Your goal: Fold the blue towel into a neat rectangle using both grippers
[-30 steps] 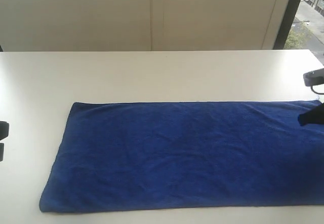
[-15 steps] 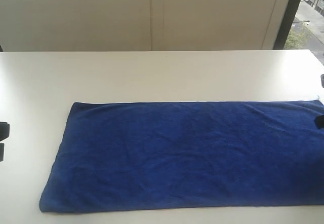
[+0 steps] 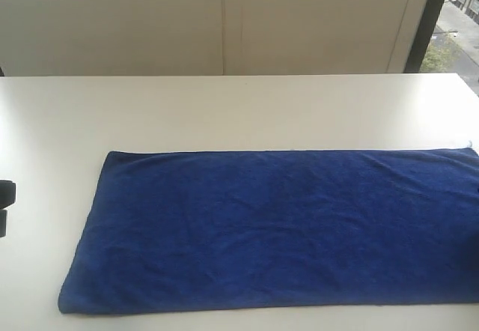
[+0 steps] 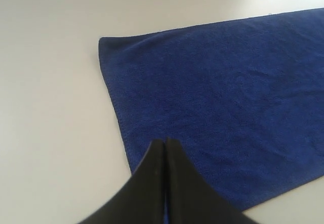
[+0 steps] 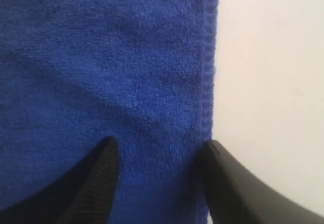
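My right gripper grabs the blue towel by its short hemmed edge [image 5: 206, 89] next, to fold the towel into a neat rectangle.
The blue towel [image 3: 277, 230] lies flat and spread lengthwise on the white table [image 3: 224, 110], its right end running off the exterior view. In the left wrist view my left gripper [image 4: 165, 141] is shut with nothing in it, its tips over the towel [image 4: 223, 97] just inside a short hemmed edge. A black bit of that arm [image 3: 4, 207] shows at the exterior view's left border. My right gripper [image 5: 161, 145] is open close above the towel [image 5: 101, 67], one finger over cloth, the other at the hemmed edge [image 5: 207, 82]. It is outside the exterior view.
Bare white table [image 4: 50, 107] surrounds the towel on the left and behind. A pale wall [image 3: 224, 16] stands beyond the table's far edge, with a dark window frame [image 3: 426, 24] at the back right.
The right gripper, seen at the right border of the exterior view over the towel's far corner, has slid out of that view to the right. The towel has not moved.
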